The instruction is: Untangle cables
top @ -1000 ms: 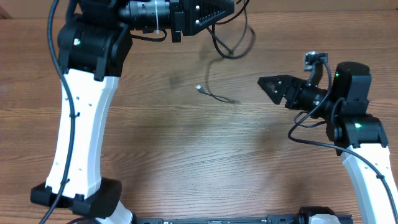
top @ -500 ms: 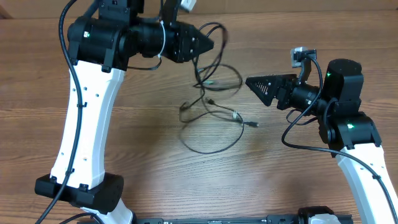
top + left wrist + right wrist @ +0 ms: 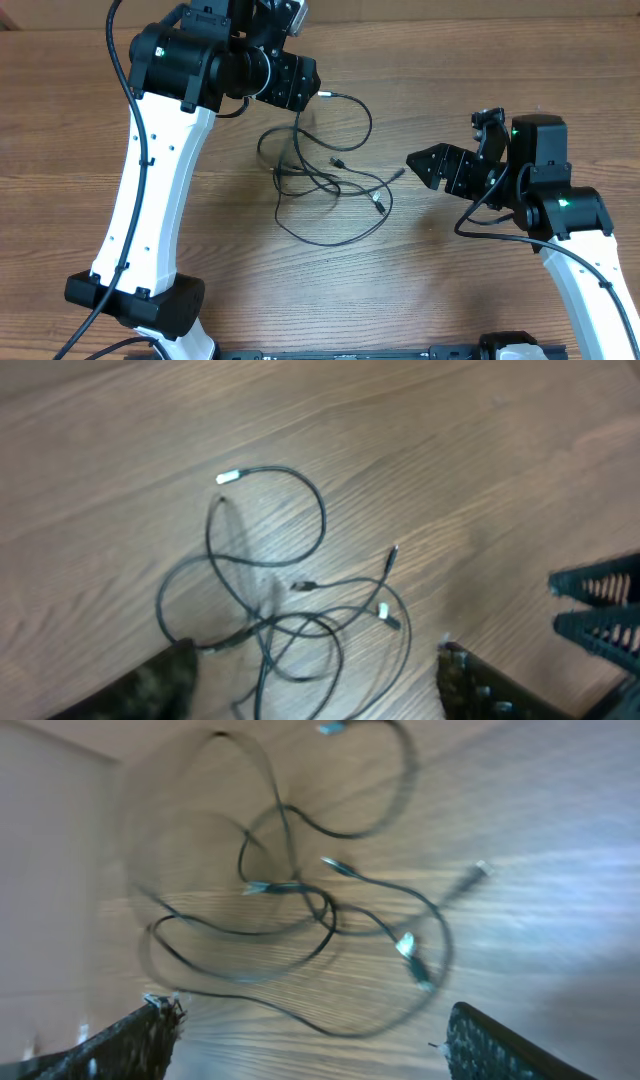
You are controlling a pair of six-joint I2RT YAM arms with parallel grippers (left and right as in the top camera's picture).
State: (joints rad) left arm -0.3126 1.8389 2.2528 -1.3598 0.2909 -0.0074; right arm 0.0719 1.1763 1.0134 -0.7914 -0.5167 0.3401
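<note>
I need to pull that cable free from the others, so my left gripper should next grab the raised black loop on the far side of the tangle.
The cables (image 3: 318,180) lie as one loose tangle of thin black loops on the wooden table, mid-table between the two arms. A silver-tipped plug (image 3: 322,97) lies at their far end. My left gripper (image 3: 305,82) hovers above the far side of the tangle, open. In the left wrist view its fingers (image 3: 150,685) stand wide apart over the cables (image 3: 265,622), holding nothing. My right gripper (image 3: 420,165) is open just right of the tangle, pointing at it. The right wrist view shows the cables (image 3: 300,888) ahead of the right gripper (image 3: 310,1040), blurred.
The wooden table (image 3: 200,250) stretches bare around the tangle. The left arm's white link (image 3: 150,190) rises at the left. The right arm's base (image 3: 590,270) is at the right. My right gripper's fingertips (image 3: 600,610) show at the left wrist view's right edge.
My left gripper came down from the far edge with the cables hanging from it and opened. The cables dropped and spread on the table. My right gripper shifted slightly.
</note>
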